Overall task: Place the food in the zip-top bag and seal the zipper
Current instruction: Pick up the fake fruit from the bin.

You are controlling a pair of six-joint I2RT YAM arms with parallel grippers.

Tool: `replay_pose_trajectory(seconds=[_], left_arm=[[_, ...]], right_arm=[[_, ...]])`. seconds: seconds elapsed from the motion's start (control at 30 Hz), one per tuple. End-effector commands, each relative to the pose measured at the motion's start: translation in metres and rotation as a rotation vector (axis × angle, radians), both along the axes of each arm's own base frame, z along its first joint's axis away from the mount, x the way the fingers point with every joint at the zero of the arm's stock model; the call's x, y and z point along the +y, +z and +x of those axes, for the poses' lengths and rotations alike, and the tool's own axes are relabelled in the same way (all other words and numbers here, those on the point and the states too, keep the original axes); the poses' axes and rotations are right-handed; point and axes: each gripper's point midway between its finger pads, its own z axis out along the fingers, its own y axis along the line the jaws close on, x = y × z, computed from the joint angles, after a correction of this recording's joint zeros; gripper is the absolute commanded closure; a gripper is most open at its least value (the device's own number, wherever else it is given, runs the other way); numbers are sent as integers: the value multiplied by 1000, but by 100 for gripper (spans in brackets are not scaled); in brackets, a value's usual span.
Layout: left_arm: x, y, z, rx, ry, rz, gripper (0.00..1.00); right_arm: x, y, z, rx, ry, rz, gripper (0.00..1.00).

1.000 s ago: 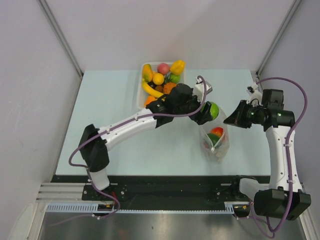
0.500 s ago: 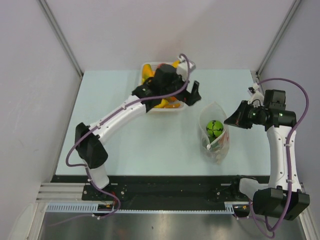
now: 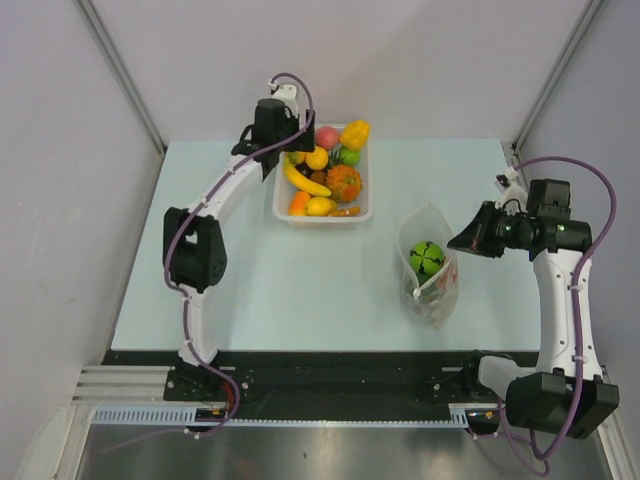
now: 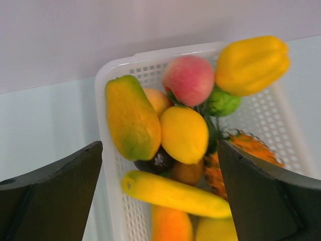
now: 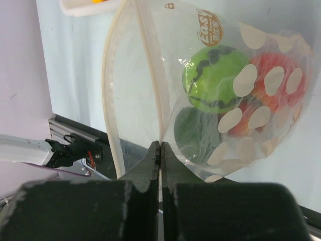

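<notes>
I need to grab the papaya across its narrow middle [image 3: 294,156] [image 4: 132,118] next with my left gripper, with my fingers along its long sides. Then the papaya can fit through the bag's opening.
The see-through zip-top bag [image 3: 436,300] stands open at the table's right with a green ball [image 3: 427,258] and red food inside. My right gripper [image 3: 461,240] is shut on the bag's mouth edge [image 5: 160,150]. The pale zipper [image 5: 150,65] gapes open in the right wrist view, where the green ball [image 5: 214,78] shows through the plastic. My left gripper [image 3: 290,155] is open and empty above the far-left corner of the white basket [image 3: 360,214]. Between its fingers [image 4: 160,201] I see a banana [image 4: 173,193], a lemon [image 4: 184,134], a papaya [image 4: 131,118], a peach [image 4: 188,80] and a yellow pepper [image 4: 252,64].
The basket stands at the table's far middle and holds several fruits, among them a spiky orange one [image 3: 343,183]. Grey walls close in the far and side edges. The left arm stretches along the table's left side.
The left gripper let the green ball go into the bag, then swung back left and far to the basket's far-left corner. The right arm has held still on the bag.
</notes>
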Motion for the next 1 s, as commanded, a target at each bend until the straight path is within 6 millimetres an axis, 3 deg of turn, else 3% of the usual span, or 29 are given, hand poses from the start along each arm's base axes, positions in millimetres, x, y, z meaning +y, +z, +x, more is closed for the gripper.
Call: replay_pose_trajectory(seconds=[0.0, 0.03, 0.13, 0.3, 0.63, 0.87, 0.97], left_arm=[[14, 12, 38, -76, 57, -7, 2], [13, -2, 44, -56, 51, 2, 4], [7, -8, 53, -58, 18, 0, 9], [-1, -35, 62, -22, -2, 0, 10], [10, -69, 69, 28, 81, 25, 9], [-2, -80, 65, 57, 27, 40, 14], [-6, -69, 64, 39, 6, 32, 22]], right_arm=[[0, 1, 5, -18, 3, 11, 100], [0, 1, 6, -18, 3, 11, 100], [-1, -1, 8, -12, -5, 11, 100], [-1, -4, 11, -2, -14, 23, 100], [2, 1, 17, -13, -21, 52, 100], [2, -3, 16, -1, -21, 52, 100], [1, -4, 16, -2, -19, 48, 100]])
